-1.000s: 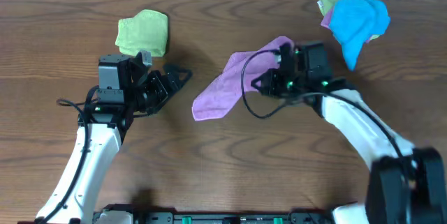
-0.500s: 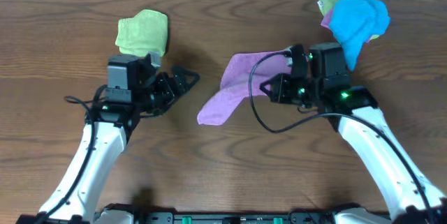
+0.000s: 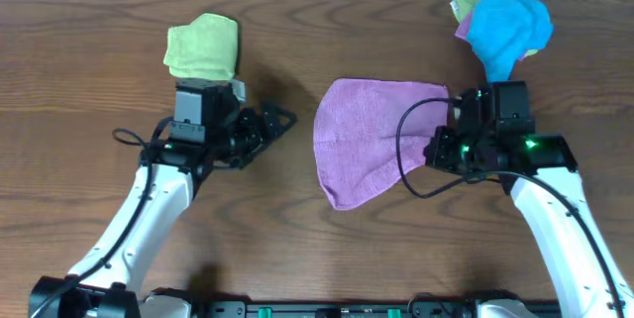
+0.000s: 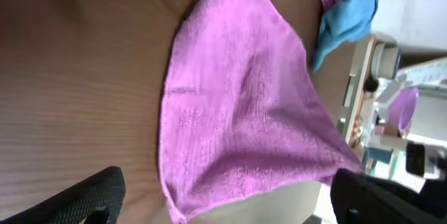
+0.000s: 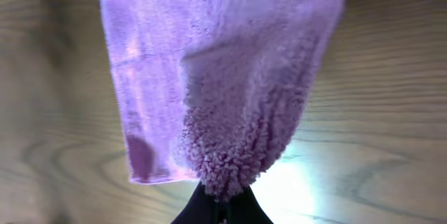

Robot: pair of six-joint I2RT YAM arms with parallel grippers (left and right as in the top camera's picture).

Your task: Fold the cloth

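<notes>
I should grab the lilac cloth (image 3: 365, 140) by its free near corner (image 3: 340, 206) with my left gripper next, opposite my right gripper. Then I can stretch that edge of the cloth and fold.
The lilac cloth (image 3: 365, 140) lies spread in the middle of the table, stretched toward the right. My right gripper (image 3: 443, 147) is shut on its right corner; the right wrist view shows the cloth (image 5: 216, 77) bunched between the closed fingers (image 5: 222, 203). My left gripper (image 3: 277, 120) is open and empty to the left of the cloth, a short gap from its left edge. The left wrist view shows the cloth (image 4: 237, 105) ahead, between the open finger tips (image 4: 223, 203).
A folded light green cloth (image 3: 203, 46) lies at the back left, just behind the left arm. A bright blue cloth (image 3: 507, 23) is heaped on other cloths at the back right, close behind the right arm.
My right gripper has pulled the cloth's corner to the right and toward the front, so the cloth has stretched out flatter. My left gripper has moved right, closer to the cloth.
</notes>
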